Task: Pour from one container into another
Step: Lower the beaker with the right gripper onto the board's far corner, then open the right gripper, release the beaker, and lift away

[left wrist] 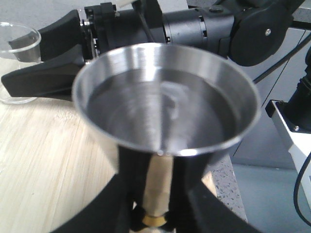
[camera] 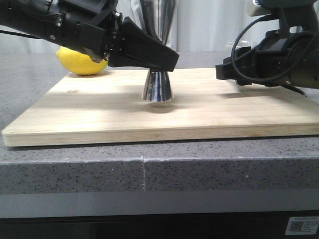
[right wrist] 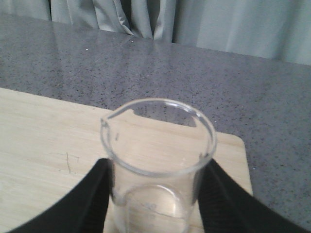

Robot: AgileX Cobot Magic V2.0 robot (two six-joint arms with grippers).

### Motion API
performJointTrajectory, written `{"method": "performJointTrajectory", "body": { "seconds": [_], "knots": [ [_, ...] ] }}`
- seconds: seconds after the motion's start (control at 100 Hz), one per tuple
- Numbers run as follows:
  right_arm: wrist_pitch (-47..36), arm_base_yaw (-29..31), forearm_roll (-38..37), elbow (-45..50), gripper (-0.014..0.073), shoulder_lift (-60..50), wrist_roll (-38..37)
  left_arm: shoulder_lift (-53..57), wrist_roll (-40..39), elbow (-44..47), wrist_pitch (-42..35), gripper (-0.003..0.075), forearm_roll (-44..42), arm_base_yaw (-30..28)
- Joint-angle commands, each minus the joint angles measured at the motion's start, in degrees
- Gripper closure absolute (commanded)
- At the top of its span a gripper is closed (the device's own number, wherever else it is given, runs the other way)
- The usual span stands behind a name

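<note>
The glass beaker's base (right wrist: 151,216) is still a little above the wooden board. My right gripper should lower it the rest of the way before opening; released now, the clear glass beaker (right wrist: 158,160) would drop onto the board.
The steel jigger (camera: 157,90) stands upright on the wooden board (camera: 89,117), near its middle. My left gripper (camera: 160,67) comes in from the left and is shut on the jigger's narrow waist. In the left wrist view the wide top cup (left wrist: 165,102) fills the frame, and the gold band (left wrist: 155,219) sits between the black fingers (left wrist: 192,194). The clear glass beaker (right wrist: 158,160) is held upright just above the board's right end. My right gripper (right wrist: 158,194) is shut on it, one finger on each side. The beaker (left wrist: 17,43) also shows beyond the jigger, with the right fingers (left wrist: 43,77) beside it.
A yellow lemon (camera: 82,62) lies at the board's far left corner, behind the left arm. The board sits on a grey speckled counter (camera: 75,174) whose front edge is near the camera. Curtains (right wrist: 146,19) hang behind the counter.
</note>
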State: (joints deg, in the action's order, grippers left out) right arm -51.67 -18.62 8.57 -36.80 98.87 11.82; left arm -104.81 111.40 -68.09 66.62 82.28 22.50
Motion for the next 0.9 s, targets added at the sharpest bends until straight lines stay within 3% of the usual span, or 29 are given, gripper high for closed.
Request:
{"method": "performJointTrajectory", "body": {
  "seconds": [0.0,0.33,0.89],
  "knots": [
    [-3.8,0.4,-0.5,-1.3,0.0521,-1.7,0.1,3.3,-0.3,-1.6,6.1,0.0739,4.7,0.5],
    [-1.4,0.4,-0.5,-1.3,0.0379,-1.7,0.1,3.3,-0.3,-1.6,6.1,0.0739,4.7,0.5],
    [-0.5,0.4,-0.5,-1.3,0.0358,-2.5,0.1,3.3,-0.3,-1.6,6.1,0.0739,4.7,0.5]
  ]
}}
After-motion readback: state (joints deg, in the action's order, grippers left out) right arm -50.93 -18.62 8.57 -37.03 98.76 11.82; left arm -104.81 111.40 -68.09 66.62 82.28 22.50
